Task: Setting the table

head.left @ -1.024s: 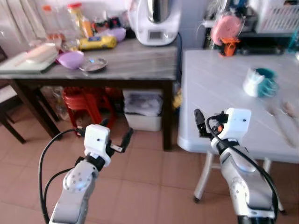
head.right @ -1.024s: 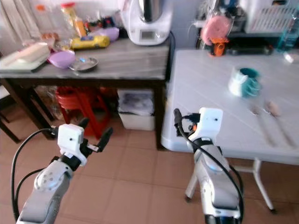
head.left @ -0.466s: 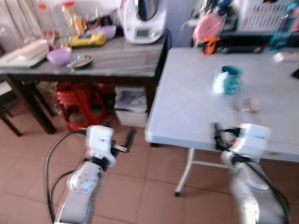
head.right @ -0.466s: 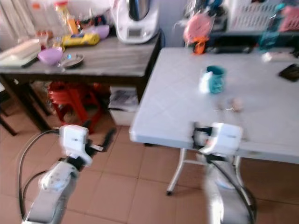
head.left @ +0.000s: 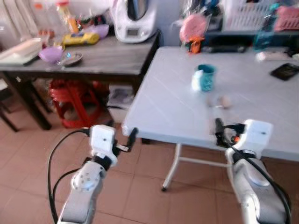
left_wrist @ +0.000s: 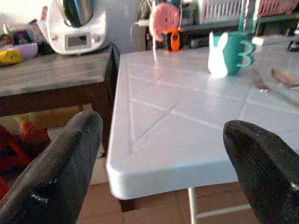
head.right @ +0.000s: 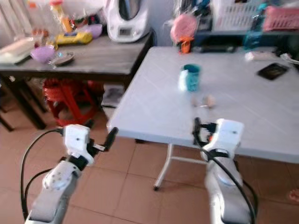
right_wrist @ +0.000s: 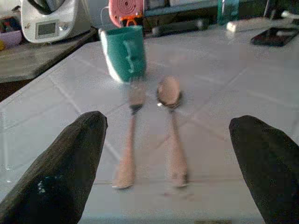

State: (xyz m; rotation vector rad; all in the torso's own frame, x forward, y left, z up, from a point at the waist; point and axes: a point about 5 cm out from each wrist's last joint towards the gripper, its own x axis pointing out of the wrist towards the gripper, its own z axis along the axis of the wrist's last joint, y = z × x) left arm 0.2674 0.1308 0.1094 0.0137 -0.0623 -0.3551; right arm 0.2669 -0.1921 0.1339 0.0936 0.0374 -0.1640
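The silver fork's teeth point toward the teal mug, so my right gripper needs to pick up the fork next by its handle, close behind the fork's neck.
A white folding table stands ahead of me, its near edge at gripper height. On it are a teal mug with a white rabbit figure, and nearer to me a fork and a spoon lying side by side. My right gripper is open at the table's front edge, with fork and spoon just beyond its fingers. My left gripper is open and empty, held off the table's left front corner, slightly above the tabletop.
A dark wooden side table on the left carries a white kitchen machine, purple bowls and bottles; a red stool stands under it. A black phone, a pink fan and a basket are at the white table's far side.
The whole view has shifted: I have turned and backed slightly away from the white table, which now lies in front of both arms. Both grippers stay open.
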